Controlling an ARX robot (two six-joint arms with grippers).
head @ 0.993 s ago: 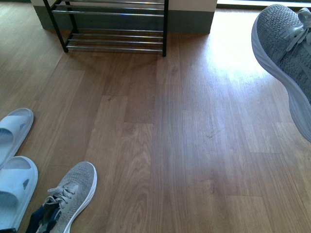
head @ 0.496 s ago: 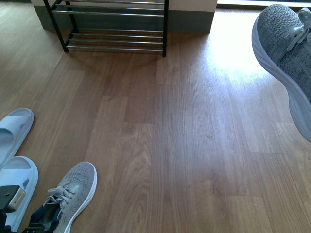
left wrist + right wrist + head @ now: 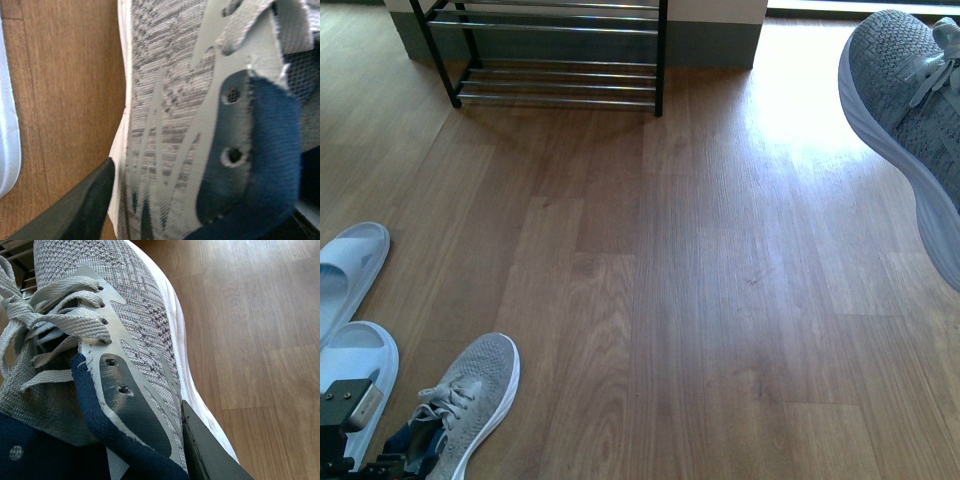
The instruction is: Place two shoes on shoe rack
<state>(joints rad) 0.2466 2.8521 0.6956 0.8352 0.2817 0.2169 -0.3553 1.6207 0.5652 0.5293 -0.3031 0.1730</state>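
The other sneaker's closed toe [image 3: 494,356] is wide and round, so I next need to pinch that sneaker's thin side by its open navy collar with my left gripper.
One grey sneaker [image 3: 905,120] hangs in the air at the far right, toe pointing away. My right gripper [image 3: 150,460] is shut on its side wall by the navy collar, one finger [image 3: 205,450] pressed against the outside and the other hidden inside. The second grey sneaker [image 3: 470,400] lies on the floor at the near left. My left gripper [image 3: 375,462] is open around its side wall; one dark finger [image 3: 75,210] sits beside the white sole, and the sneaker's side [image 3: 170,125] fills that view. The shoe rack [image 3: 560,60] stands at the far wall, its chrome bars bare.
Two pale blue slippers [image 3: 350,260] [image 3: 355,365] lie on the wooden floor just left of the floor sneaker. Bare floorboards [image 3: 700,300] stretch between the shoes and the rack. A bright sunlit patch [image 3: 790,120] falls right of the rack.
My left arm has come into view at the near left beside the floor sneaker and has sunk slightly lower. The held sneaker on the right has barely moved.
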